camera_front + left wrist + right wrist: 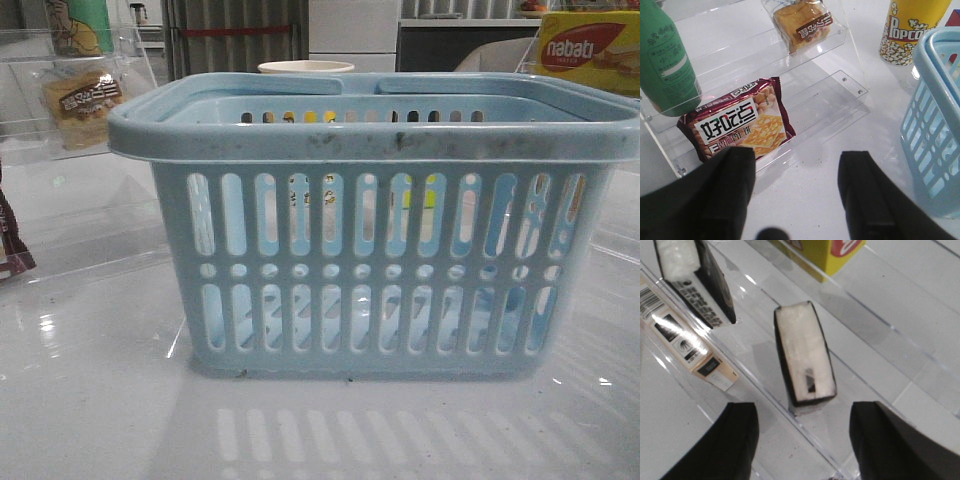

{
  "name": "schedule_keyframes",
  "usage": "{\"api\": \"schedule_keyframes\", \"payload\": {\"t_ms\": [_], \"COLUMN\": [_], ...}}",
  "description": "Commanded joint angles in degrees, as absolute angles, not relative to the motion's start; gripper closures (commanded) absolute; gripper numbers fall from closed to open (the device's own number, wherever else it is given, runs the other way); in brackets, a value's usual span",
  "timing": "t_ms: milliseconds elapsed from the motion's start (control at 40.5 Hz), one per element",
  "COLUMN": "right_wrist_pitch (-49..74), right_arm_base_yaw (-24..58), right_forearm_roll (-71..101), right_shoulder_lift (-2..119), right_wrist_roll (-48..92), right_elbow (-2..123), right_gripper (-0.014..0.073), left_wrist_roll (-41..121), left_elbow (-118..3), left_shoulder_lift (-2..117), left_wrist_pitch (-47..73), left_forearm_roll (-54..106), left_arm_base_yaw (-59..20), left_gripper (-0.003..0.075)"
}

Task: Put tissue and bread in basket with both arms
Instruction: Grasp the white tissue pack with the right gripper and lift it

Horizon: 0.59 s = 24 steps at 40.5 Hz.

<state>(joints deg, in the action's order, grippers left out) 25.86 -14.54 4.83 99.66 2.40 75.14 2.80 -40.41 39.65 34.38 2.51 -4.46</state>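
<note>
My right gripper isn't ready to close and should move about 3 cm across toward the tissue pack and about 2 cm down first: its fingers stop short above the clear shelf in the right wrist view and would miss now.
The light blue basket fills the middle of the front view, and its side shows in the left wrist view. The bread lies in its clear wrapper on the upper step of a clear rack; it also shows in the front view at the far left. My left gripper is open and empty above the table, short of the rack. A tissue pack, black with a white top, stands on a clear shelf. My right gripper is open and empty just short of it. Neither gripper shows in the front view.
A dark brown biscuit packet and a green bottle sit on the left rack. A popcorn cup stands by the basket. A second tissue pack, a beige box and a yellow nabati box are on the right rack.
</note>
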Motion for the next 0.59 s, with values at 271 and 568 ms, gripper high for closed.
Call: {"api": "schedule_keyframes", "payload": {"t_ms": [271,568], "right_wrist_pitch": [12.68,12.41], "right_arm_base_yaw": [-14.79,-14.79], "right_forearm_roll": [4.9,5.89], "right_shoulder_lift": [101.93,101.91], "right_wrist_roll": [2.5,2.5], "right_elbow": [77.54,77.54], "right_gripper": [0.0085,0.0348], "left_wrist_roll": [2.72,2.72], "left_elbow": [-42.09,-42.09], "left_shoulder_lift": [39.94,39.94], "left_wrist_pitch": [30.38,30.38], "left_forearm_roll": [3.14,3.14], "left_arm_base_yaw": [-4.93,-4.93], "left_gripper": [0.0277,0.0277]}}
